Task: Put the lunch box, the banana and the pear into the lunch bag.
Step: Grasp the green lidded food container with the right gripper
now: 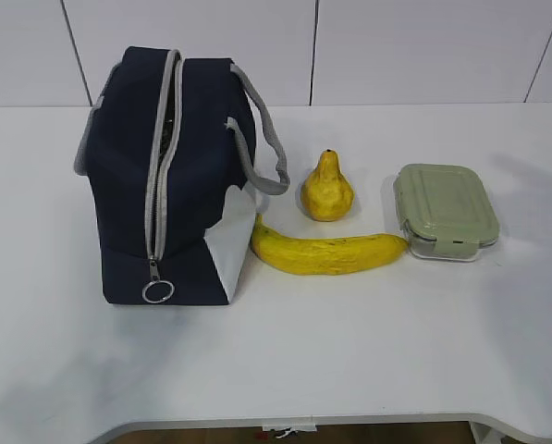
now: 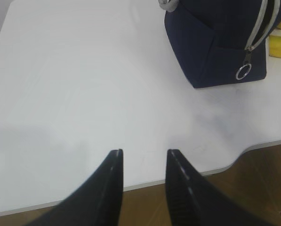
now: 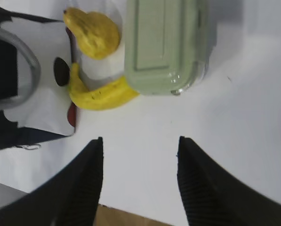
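Note:
The right gripper grabs the lunch box by its shallow latched edge [image 1: 455, 249] next, since the lunch box's broad green lid [image 1: 447, 202] is too wide for the gripper's fingers.
The navy lunch bag [image 1: 128, 185] stands at the left of the table, its ring pull [image 1: 158, 291] hanging low on the front face. The pear [image 1: 326, 190] stands to its right, the banana [image 1: 331, 253] lies in front of the pear, and the lunch box [image 1: 445, 208] sits at the banana's right end, lid on. No gripper shows in the exterior view. My left gripper [image 2: 144, 151] is open and empty over the table's front edge, the bag [image 2: 211, 47] far ahead to its right. My right gripper [image 3: 139, 139] is open and empty, short of the lunch box [image 3: 161, 44], banana [image 3: 102, 96] and pear [image 3: 95, 33].
The white table [image 1: 349, 351] has a curved front edge, with brown floor below it in the left wrist view [image 2: 253, 188]. The bag's grey webbing handle [image 1: 271, 148] loops out toward the pear. A white panelled wall stands behind the table.

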### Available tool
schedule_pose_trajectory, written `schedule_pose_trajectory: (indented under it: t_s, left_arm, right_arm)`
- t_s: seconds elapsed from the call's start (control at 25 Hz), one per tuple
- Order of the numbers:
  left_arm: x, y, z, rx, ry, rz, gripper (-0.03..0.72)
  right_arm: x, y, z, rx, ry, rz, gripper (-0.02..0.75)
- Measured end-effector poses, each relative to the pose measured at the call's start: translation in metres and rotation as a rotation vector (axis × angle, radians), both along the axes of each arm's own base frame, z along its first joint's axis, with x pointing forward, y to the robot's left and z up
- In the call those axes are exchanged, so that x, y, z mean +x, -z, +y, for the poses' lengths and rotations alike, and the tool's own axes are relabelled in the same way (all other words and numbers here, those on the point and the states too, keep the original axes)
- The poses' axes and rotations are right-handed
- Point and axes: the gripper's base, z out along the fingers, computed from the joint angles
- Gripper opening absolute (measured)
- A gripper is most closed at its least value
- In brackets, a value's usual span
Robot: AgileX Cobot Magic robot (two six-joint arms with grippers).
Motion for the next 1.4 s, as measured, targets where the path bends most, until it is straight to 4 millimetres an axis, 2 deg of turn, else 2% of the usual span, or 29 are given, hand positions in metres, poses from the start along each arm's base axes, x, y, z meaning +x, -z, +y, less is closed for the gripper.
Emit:
schedule_pose_trajectory:
  t_s: [0.16,0.32,0.6,0.88,1.2,1.4]
  left_arm:
    - [0.000,0.000,0.000,0.000,0.000,0.000,0.239]
    - [0.000,0.000,0.000,0.000,0.000,0.000,0.239]
    - [0.000,0.000,0.000,0.000,0.000,0.000,0.239]
    - [0.000,0.000,0.000,0.000,0.000,0.000,0.239]
    - [0.000,0.000,0.000,0.000,0.000,0.000,0.239]
    - [0.000,0.000,0.000,0.000,0.000,0.000,0.239]
  right_arm:
    - [0.019,0.016,-0.027,0.092,0.049,-0.040,0.414]
    - [0.032,0.030,-0.038,0.129,0.062,-0.025,0.414]
    - [0.035,0.035,-0.040,0.148,0.068,-0.017,0.419]
    - [0.043,0.041,-0.043,0.181,0.080,-0.025,0.533]
    - [0.081,0.085,-0.045,0.195,-0.009,0.010,0.545]
    - [0.105,0.100,-0.033,0.197,-0.071,0.019,0.545]
